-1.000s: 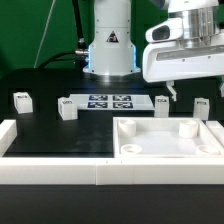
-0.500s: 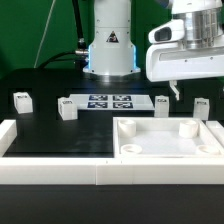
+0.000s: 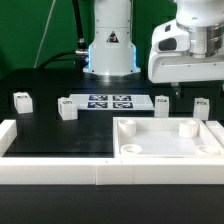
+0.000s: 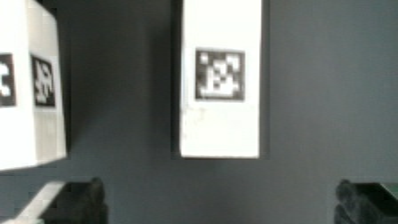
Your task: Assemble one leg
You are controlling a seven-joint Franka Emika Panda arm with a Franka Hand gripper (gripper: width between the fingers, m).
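Observation:
My fingers stop short of the white leg, so it isn't time to close yet. My gripper needs to move toward the white leg's near end (image 4: 219, 150) first, then close on the leg.
Four small white legs lie on the black table: one at the far left (image 3: 22, 100), one beside it (image 3: 67, 108), one just right of the marker board (image 3: 163, 103) and one at the far right (image 3: 200, 107). My gripper (image 3: 178, 88) hangs above the two right-hand legs, clear of both. In the wrist view a leg (image 4: 221, 80) with its square tag lies straight ahead of my gripper (image 4: 217, 205). The dark fingertips (image 4: 71, 202) stand wide apart with nothing between them.
The marker board (image 3: 110, 101) lies at the back centre. The large white tray-like part (image 3: 165, 150) sits at the front right. A white rail (image 3: 60, 168) runs along the front. The robot base (image 3: 110, 45) stands behind.
My gripper has shifted slightly toward the exterior view's right. The legs and the tray-like part have not moved.

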